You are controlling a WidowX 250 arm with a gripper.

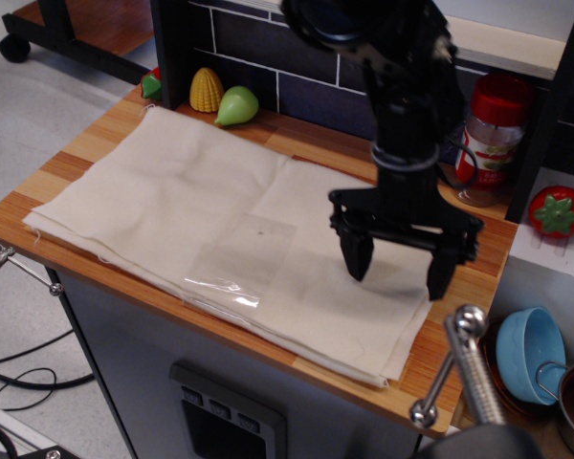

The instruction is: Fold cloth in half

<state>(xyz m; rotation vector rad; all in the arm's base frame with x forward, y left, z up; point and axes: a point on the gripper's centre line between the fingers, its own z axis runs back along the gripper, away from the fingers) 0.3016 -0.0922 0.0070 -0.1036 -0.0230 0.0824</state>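
My gripper will grab the cloth by its short edge [420,306] beside the red-lidded jar next. Then it can fold the cloth in half.
The cream cloth [210,229] lies flat across the wooden counter [478,263], in layers, with frayed edges at the front. A clear shiny tape patch [231,277] sits on it near the front edge. My black gripper [399,275] points down with its two fingers spread wide apart. It hovers low over the cloth's right end, close to the right edge. It holds nothing. The arm hides part of the cloth's back right corner.
A yellow toy corn [207,90], a green pear [237,105] and a red toy [151,83] stand at the back left. A red-lidded jar [490,139] stands at the back right. A toy tomato [556,211] and a blue bowl [531,352] are off to the right.
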